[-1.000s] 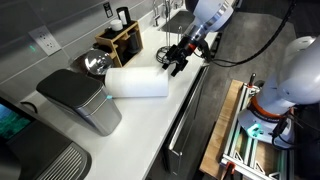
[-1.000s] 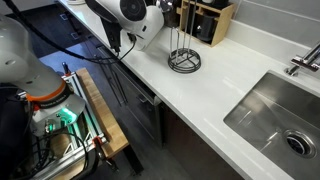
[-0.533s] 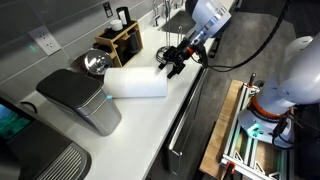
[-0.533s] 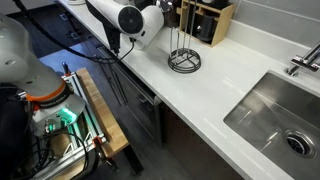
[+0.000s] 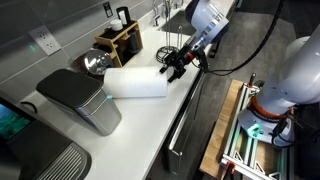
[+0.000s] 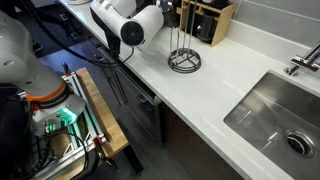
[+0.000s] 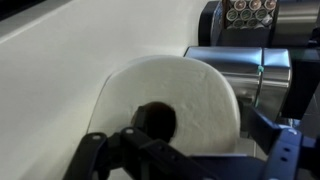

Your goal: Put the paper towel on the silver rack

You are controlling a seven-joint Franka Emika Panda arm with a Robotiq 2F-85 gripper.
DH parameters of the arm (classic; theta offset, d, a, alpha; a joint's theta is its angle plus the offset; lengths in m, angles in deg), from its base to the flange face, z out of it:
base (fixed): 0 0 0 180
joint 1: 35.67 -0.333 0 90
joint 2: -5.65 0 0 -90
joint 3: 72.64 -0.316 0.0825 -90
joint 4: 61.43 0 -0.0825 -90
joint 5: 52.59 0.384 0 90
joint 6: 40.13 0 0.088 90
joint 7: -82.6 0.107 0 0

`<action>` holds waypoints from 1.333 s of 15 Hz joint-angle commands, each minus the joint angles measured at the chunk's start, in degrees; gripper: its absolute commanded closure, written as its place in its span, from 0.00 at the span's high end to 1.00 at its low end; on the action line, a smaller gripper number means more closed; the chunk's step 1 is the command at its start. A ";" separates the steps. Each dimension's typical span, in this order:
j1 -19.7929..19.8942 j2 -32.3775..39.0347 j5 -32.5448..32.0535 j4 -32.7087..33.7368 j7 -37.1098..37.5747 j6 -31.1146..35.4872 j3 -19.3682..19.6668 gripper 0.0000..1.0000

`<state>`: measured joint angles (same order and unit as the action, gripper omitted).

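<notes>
My gripper should first move toward the dark core hole (image 7: 157, 116) and then close on the paper towel, because both fingers are outside that hole.
The paper towel (image 5: 137, 82) is a thick white roll lying on its side on the white counter, next to the grey bin (image 5: 80, 100). In the wrist view its end face (image 7: 175, 95) with the dark core hole fills the middle. My gripper (image 5: 175, 65) is open and empty just off the roll's near end, and its dark fingers (image 7: 98, 152) stand apart on either side of that end (image 7: 190, 160). The silver rack (image 6: 184, 58), a wire ring base with thin upright posts, stands in front of the wooden shelf. The roll is partly hidden behind the arm in one exterior view.
A wooden shelf (image 5: 122, 42) stands at the back wall, also seen in an exterior view (image 6: 205, 20). A steel bowl (image 5: 95, 64) sits behind the roll. A sink (image 6: 285, 120) is set in the counter beyond the rack. The counter's front edge runs close by the arm.
The gripper has come slightly lower and closer to the roll's end. The roll, rack and bin have not moved.
</notes>
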<state>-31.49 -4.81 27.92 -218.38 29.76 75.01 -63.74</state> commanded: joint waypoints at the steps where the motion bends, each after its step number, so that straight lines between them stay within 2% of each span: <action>1: 1.41 1.91 3.71 0.45 -2.38 -1.84 -0.61 1.00; 8: 2.33 4.11 7.64 1.61 -3.94 -4.21 -0.46 0.99; 9: 2.57 4.26 8.06 1.63 -4.18 -4.51 -0.36 0.80; 11: 3.07 4.20 8.38 1.49 -4.53 -4.48 -0.20 0.68; 14: 4.11 3.36 7.85 1.09 -4.23 -4.13 0.15 0.42; 16: 4.65 2.66 7.52 1.01 -3.85 -4.04 0.27 0.28; 20: 5.49 0.52 6.28 0.44 -2.72 -3.16 0.25 0.20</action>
<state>-27.06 -1.99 34.56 -217.15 26.87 71.69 -63.57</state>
